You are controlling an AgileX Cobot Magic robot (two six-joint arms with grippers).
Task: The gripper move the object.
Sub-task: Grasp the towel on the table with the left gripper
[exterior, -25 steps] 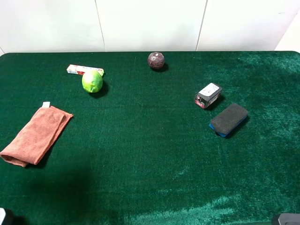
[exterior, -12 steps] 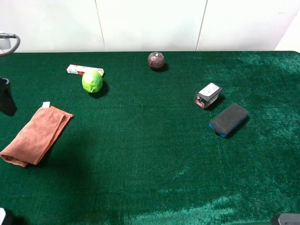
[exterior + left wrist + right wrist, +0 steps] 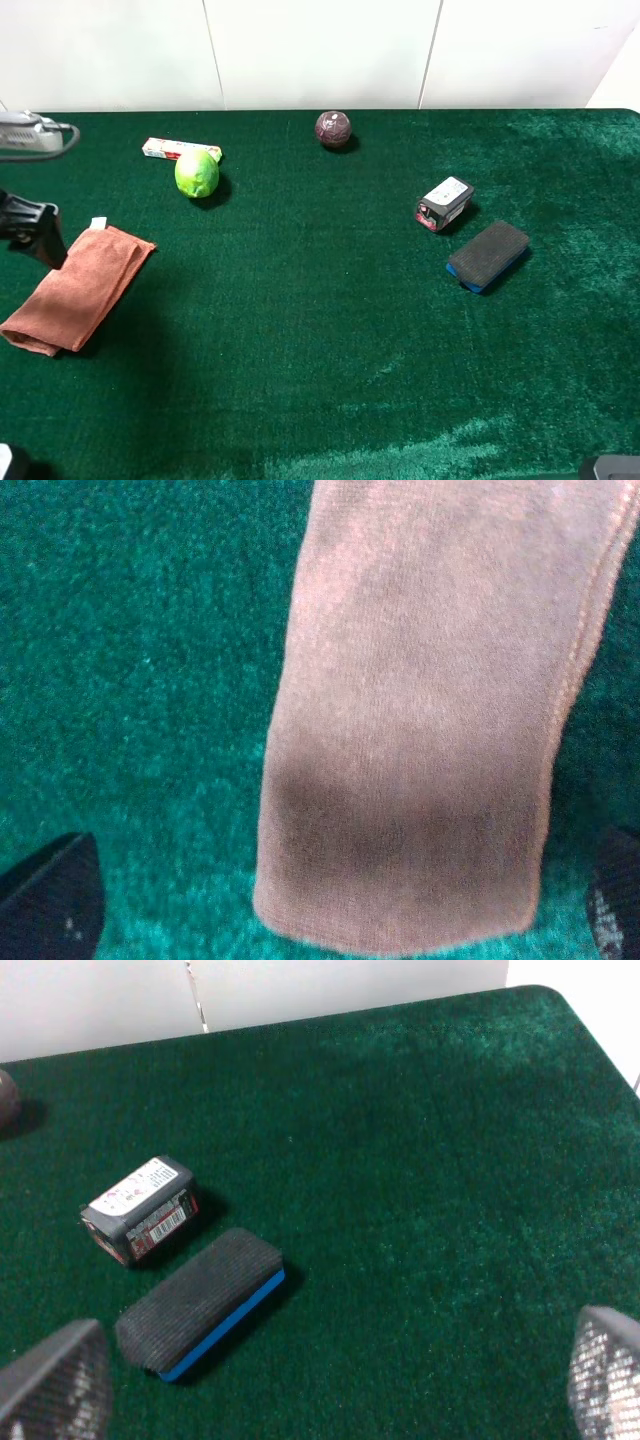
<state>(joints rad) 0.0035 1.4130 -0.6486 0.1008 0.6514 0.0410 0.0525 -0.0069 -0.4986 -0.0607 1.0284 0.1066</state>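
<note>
The folded salmon-orange towel [image 3: 76,288] needs to be moved, so my left gripper should next grab the towel around its middle.
The folded salmon-orange towel [image 3: 76,288] lies at the left of the green table, its white tag [image 3: 98,222] at the far end. My left gripper [image 3: 35,232], black with a grey-silver box [image 3: 25,134] and cable behind it, hangs over the towel's near end. In the left wrist view the towel [image 3: 430,710] fills the middle, and the left gripper [image 3: 330,910] is open with its dark fingertips [image 3: 50,900] on either side of the towel's end. My right gripper [image 3: 330,1380] is open and empty above bare table.
A green round fruit [image 3: 197,173] and a small white-red box [image 3: 172,148] lie beyond the towel. A dark ball [image 3: 333,128] sits at the back. A black labelled box [image 3: 443,203] and a black-and-blue sponge block [image 3: 488,254] lie at the right.
My left arm has come into view from the left edge and moved right and down toward the towel's near, untagged end. The towel and other items have not moved.
</note>
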